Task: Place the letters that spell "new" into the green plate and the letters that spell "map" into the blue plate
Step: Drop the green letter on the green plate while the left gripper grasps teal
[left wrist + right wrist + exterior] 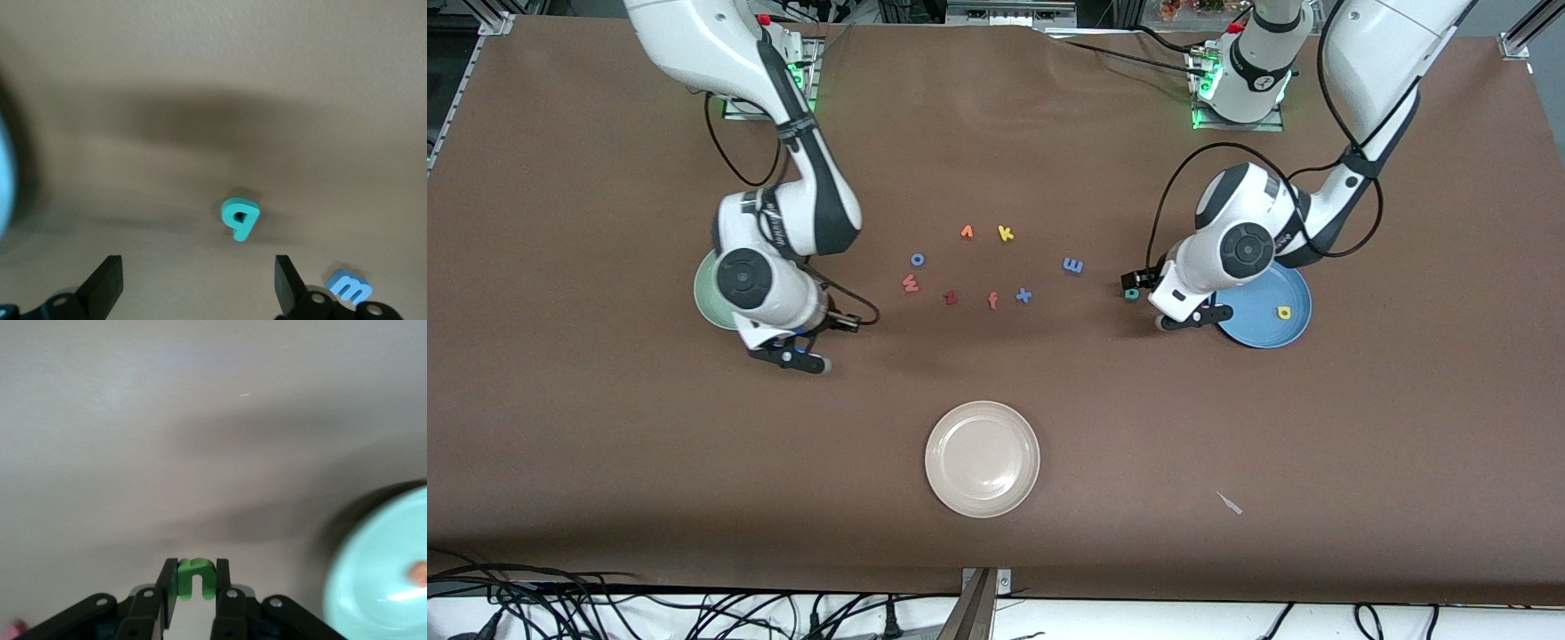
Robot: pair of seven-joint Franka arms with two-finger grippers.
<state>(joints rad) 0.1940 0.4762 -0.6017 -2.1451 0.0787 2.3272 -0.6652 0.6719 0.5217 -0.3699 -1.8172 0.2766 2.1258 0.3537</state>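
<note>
The teal letter is still beyond the fingers, so closing now would miss it. My left gripper should move about 3 cm down and about 3 cm toward the letter next, then close on it.
My right gripper [194, 568] is shut on the green n [195, 579], off the table beside the green plate [710, 302]. A small orange thing [419, 572] lies in that plate, too blurred to read. The salmon-red w [910, 283] lies on the table among the loose letters. My left gripper [197, 265] hangs open over the table next to the blue plate [1249, 331], with nothing between its fingers. The teal q [240, 219] lies flat just clear of them. The periwinkle m [1073, 265] lies close by. The yellow a rests in the blue plate.
Loose letters lie mid-table: a yellow k [1006, 233], a blue x [1024, 295], an orange f [992, 300], a dark red z [950, 297], a blue o [917, 260] and a small orange one [967, 232]. A cream-white plate [983, 459] sits nearer the front camera.
</note>
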